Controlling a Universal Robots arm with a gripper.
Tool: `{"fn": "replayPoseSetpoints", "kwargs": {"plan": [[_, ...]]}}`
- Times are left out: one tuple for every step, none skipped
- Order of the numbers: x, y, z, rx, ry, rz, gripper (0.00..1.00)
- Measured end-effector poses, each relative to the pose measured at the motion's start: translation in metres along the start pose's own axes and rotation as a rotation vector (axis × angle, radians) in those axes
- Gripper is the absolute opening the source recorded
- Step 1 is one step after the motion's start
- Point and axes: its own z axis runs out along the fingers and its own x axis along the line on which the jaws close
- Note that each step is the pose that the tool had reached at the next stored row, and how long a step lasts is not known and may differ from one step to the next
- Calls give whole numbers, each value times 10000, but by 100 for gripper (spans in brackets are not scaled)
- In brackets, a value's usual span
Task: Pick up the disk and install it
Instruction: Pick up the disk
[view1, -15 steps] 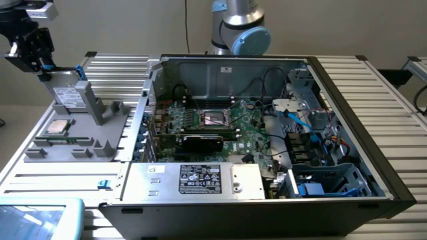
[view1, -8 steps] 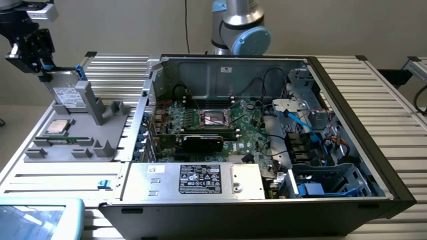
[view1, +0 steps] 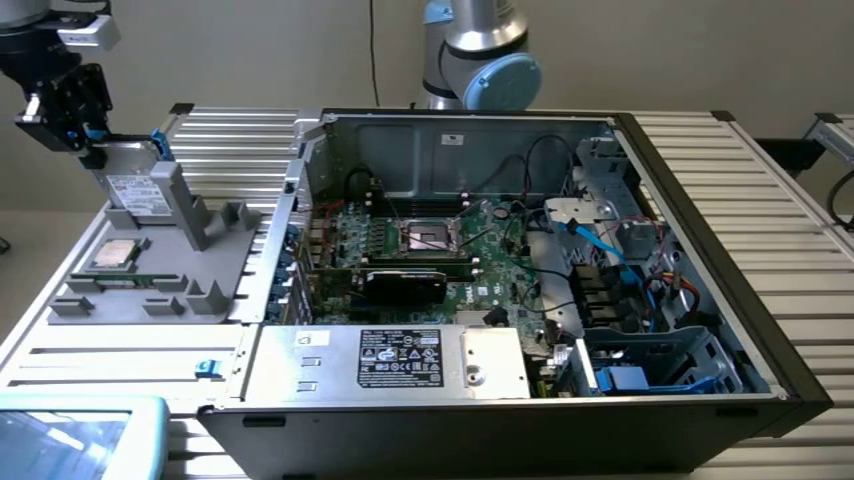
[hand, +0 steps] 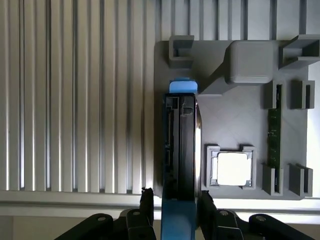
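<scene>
I will pick up the disk by its free upper end (view1: 130, 157) with my gripper, because the fixture's slot and its grey post (view1: 180, 203) crowd the lower part of the disk.
The disk (view1: 138, 190) stands on edge in a slot of the grey fixture (view1: 147, 295) at the exterior view's left, its white label and blue carrier showing. My gripper (view1: 91, 150) hangs right over its upper end. In the wrist view the disk (hand: 180, 145) is seen edge-on, a dark slab in a blue frame, running between my fingertips (hand: 148, 196). My gripper (hand: 175, 200) is open and straddles the disk, with a narrow gap on one side. The disk still rests on the fixture (hand: 225, 110).
A square silver processor chip (view1: 114, 254) (hand: 232, 169) and a green memory stick (hand: 273, 135) lie in the fixture beside the disk. The open computer case (view1: 534, 250) takes up the middle, with a silver power supply (view1: 387, 360) and a drive cage (view1: 654, 365) at its near right corner.
</scene>
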Motion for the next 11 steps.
{"fn": "replayPoseSetpoints", "kwargs": {"plan": [[0, 0, 2, 2, 0, 3, 47], [0, 0, 4, 2, -6, 5, 47], [0, 0, 6, 0, -21, 7, 47], [0, 0, 7, -2, -46, 8, 47], [1, -1, 9, -5, -85, 9, 47], [0, -1, 10, -5, -133, 8, 47], [-1, 0, 10, -5, -171, 7, 47], [-1, 0, 9, -3, -184, 6, 47], [-1, 0, 9, -2, -185, 5, 47], [-1, 0, 9, -1, -187, 6, 47], [0, 0, 10, -2, -187, 7, 47]]}}
